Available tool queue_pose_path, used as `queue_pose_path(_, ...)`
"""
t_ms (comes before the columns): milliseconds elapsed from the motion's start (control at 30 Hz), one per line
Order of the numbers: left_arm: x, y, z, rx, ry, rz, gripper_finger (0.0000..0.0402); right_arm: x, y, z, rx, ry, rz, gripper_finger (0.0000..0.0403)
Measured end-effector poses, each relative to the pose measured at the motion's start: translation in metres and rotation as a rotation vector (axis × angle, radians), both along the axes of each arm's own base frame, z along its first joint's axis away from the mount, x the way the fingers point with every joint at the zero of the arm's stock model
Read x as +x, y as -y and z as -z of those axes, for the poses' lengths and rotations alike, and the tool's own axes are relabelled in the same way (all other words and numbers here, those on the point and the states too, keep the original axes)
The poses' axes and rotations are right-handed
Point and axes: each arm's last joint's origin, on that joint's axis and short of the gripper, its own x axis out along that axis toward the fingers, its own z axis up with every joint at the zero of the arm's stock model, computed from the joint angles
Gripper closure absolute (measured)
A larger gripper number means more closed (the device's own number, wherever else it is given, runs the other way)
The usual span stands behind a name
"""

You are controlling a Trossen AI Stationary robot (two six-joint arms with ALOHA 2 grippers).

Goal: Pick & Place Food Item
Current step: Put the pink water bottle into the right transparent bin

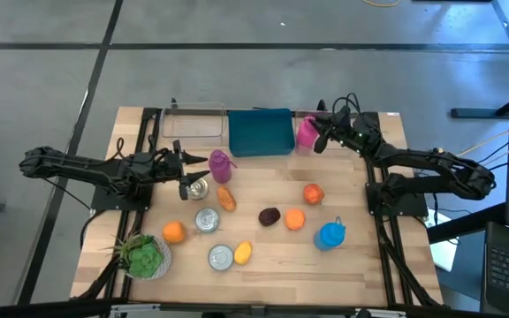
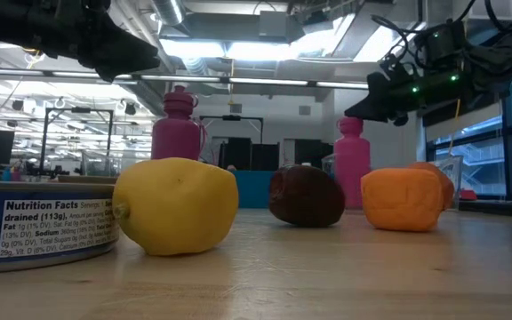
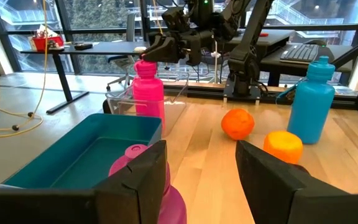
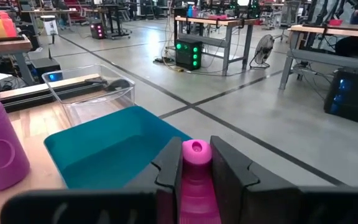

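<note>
The pink bottle (image 1: 306, 134) is upright inside the clear container beside the teal bin (image 1: 260, 131) and would stand, so it is time to open my right gripper.
A pink bottle (image 1: 306, 134) stands upright at the far edge, just right of a teal bin (image 1: 260, 131). My right gripper (image 4: 196, 163) is shut on its top. A purple bottle (image 1: 221, 165) stands left of centre, with my left gripper (image 1: 184, 170) open and level just to its left. In the left wrist view the purple bottle (image 3: 166, 193) shows past one finger, and the gap between the fingers is empty. Food lies on the near half of the table: oranges (image 1: 294, 218) (image 1: 174, 231), a lemon (image 1: 243, 253), a dark fruit (image 1: 269, 215). My right gripper pinches the pink bottle's cap (image 4: 196, 149), at its very top, between its two fingers. The fingers come nearly level from the table's right side. The bottle stays upright; whether its base is on the table I cannot tell.
A clear container (image 1: 193, 122) sits left of the teal bin. A blue bottle (image 1: 330, 234) stands at the near right. Tin cans (image 1: 207, 219) (image 1: 221, 256) (image 1: 199, 187), an orange-brown piece (image 1: 226, 198), another orange fruit (image 1: 314, 193) and a leafy green (image 1: 144, 256) crowd the table's middle and near left.
</note>
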Motion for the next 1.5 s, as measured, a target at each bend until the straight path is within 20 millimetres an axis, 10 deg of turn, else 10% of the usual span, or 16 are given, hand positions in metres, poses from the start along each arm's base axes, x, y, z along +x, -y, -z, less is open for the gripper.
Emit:
queue_pose_path(467, 0.0000, 0.0000, 0.0000, 0.000, 0.000, 0.000, 0.0216, 0.0014, -0.0020, 0.0008, 0.006, -0.006, -0.011, 0.0334)
queue_pose_path(1500, 0.0000, 0.0000, 0.0000, 0.000, 0.000, 0.000, 0.0215, 0.0022, -0.0035, 0.0013, 0.022, 0.002, -0.068, 0.0168)
